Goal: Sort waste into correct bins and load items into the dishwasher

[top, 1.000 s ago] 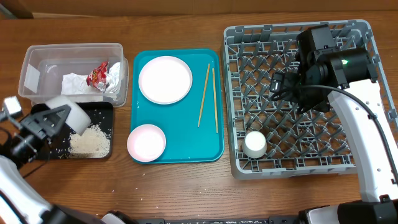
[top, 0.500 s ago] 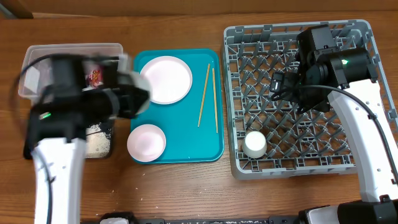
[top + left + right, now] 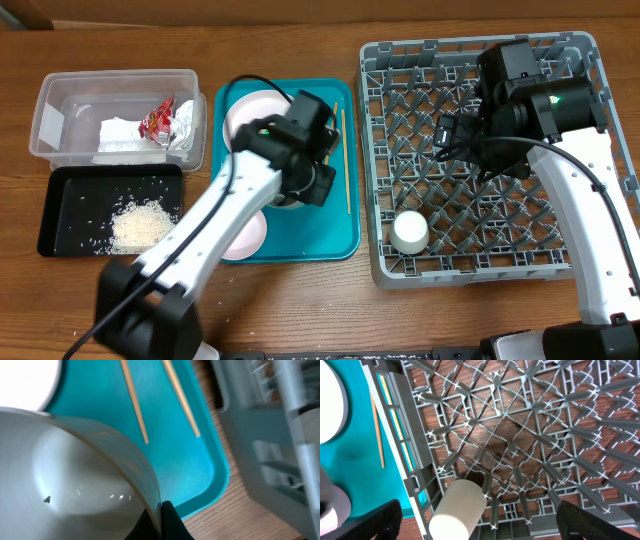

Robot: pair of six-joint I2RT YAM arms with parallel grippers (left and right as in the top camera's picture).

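The pale bowl point(image 3: 75, 475) hangs unsupported above the flat teal tray and would drop now, so my left gripper should first keep holding it.
My left gripper point(image 3: 312, 186) hangs over the teal tray, shut on the rim of a pale bowl point(image 3: 75, 475); in the left wrist view the rim is pinched between the dark jaws of that gripper point(image 3: 161, 510). Two chopsticks point(image 3: 343, 160) lie on the tray just right of it. The white plate point(image 3: 250, 125) and pink plate point(image 3: 235, 238) are partly hidden by the arm. My right gripper point(image 3: 452, 138) hovers open above the grey dish rack point(image 3: 480, 265), where a white cup point(image 3: 457, 510) lies near the front left corner.
The clear tub point(image 3: 60, 110) at the back left holds a crumpled napkin point(image 3: 125, 135) and a red packet point(image 3: 155, 120). In front of it the black tray point(image 3: 65, 215) holds a heap of rice point(image 3: 140, 225). The teal tray point(image 3: 340, 235) lies between the bins and the rack.
My left arm has swung from the black tray at the far left across to the teal tray, carrying the bowl. Rice now lies uncovered in the black tray. The right arm has not moved.
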